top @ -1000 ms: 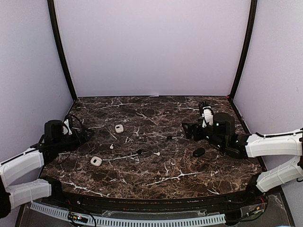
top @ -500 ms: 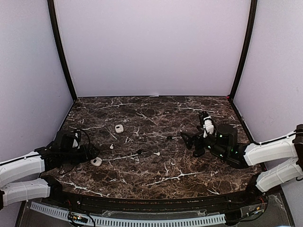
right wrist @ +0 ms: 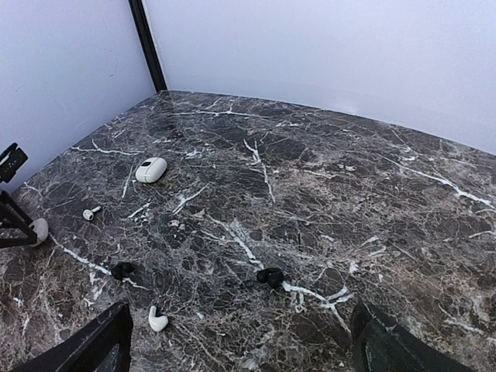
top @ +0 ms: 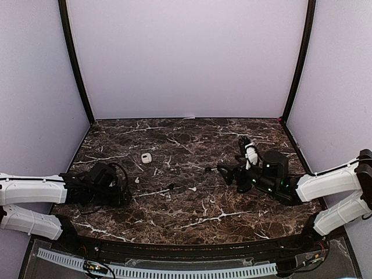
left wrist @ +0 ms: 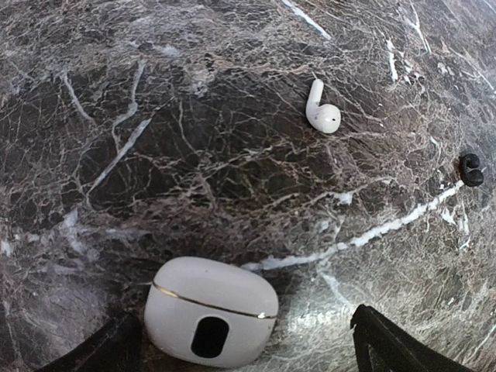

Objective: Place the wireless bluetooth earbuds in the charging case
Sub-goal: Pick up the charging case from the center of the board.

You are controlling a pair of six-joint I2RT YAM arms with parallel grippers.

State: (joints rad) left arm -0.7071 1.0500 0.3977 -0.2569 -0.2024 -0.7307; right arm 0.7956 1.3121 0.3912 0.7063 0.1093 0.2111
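Note:
My left gripper should grab the white charging case by the sides of its body (left wrist: 209, 334), below the gold seam; the lid stays free for putting the earbuds in.
A shut white charging case (left wrist: 211, 310) lies on the marble between my left gripper's (left wrist: 240, 349) open fingers. A white earbud (left wrist: 322, 112) and a black earbud (left wrist: 470, 169) lie beyond it. In the top view my left gripper (top: 121, 195) covers that case. My right gripper (top: 225, 172) is open and empty, low over the table. Its view shows a black earbud (right wrist: 270, 276) just ahead, another black earbud (right wrist: 122, 270), a white earbud (right wrist: 157, 318), a further white earbud (right wrist: 91, 212) and a second white case (right wrist: 151, 169). The black case is hidden under the right arm.
The second white case (top: 146, 157) lies at mid left of the marble table (top: 192, 224). Earbuds are scattered between the arms: white ones (top: 136, 180) (top: 192, 189) and black ones (top: 171, 186) (top: 208, 169). Black posts and pale walls close in the back and sides.
My left arm has swung in and reached right, bringing its gripper down around the near white case. My right gripper has moved left and lower, and the arm now covers the black case.

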